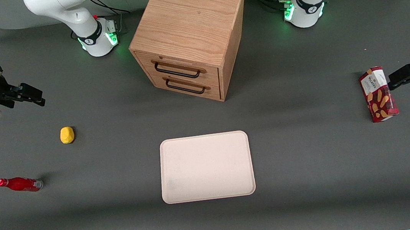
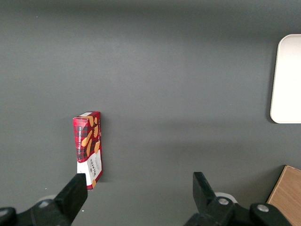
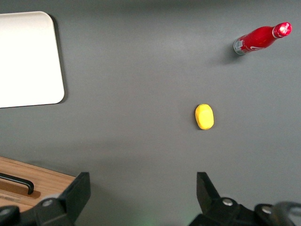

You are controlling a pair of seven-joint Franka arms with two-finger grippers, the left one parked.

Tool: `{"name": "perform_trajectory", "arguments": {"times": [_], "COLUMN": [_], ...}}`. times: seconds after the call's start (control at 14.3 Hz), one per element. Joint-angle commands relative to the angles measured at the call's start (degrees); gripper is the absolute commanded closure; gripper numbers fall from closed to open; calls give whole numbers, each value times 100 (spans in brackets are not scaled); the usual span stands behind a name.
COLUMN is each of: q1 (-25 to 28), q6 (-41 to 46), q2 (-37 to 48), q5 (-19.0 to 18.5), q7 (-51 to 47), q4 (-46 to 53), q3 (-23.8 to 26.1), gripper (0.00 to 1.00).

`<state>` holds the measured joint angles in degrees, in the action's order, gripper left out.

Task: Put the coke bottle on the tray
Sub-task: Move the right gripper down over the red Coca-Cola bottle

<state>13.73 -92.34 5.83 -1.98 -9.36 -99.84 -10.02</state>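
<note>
My right gripper grabs the bottle by its neck just below the red cap next, to place the coke bottle on the tray.
The coke bottle is a small slim red bottle with a red cap, on the grey table at the working arm's end, near the front camera. It also shows in the right wrist view. The pale cream-pink tray lies flat in the table's middle, in front of the cabinet, with nothing on it; its corner shows in the right wrist view. My right gripper is open and empty, held above the table, farther from the front camera than the bottle. It also shows in the right wrist view.
An oak two-drawer cabinet stands at the table's middle back. A small yellow object lies between the gripper and the bottle. A red snack box stands toward the parked arm's end.
</note>
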Motion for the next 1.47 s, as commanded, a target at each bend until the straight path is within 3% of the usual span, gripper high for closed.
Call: {"name": "perform_trajectory", "arguments": {"times": [0.0, 0.28, 0.77, 0.91, 1.4], "q1": [-19, -37, -125, -195, -362], "q6": [41, 23, -73, -572, -1734], "q2": [-56, -161, -1653, -2067, -3122], "q5": [-13, 250, 313, 321, 1295], "q7": [-75, -5, 2656, 3454, 5679], "q4": [131, 131, 1273, 1388, 1397], "q3": [9, -17, -965, -1211, -2222], "gripper": [0, 0, 0, 0, 0]}}
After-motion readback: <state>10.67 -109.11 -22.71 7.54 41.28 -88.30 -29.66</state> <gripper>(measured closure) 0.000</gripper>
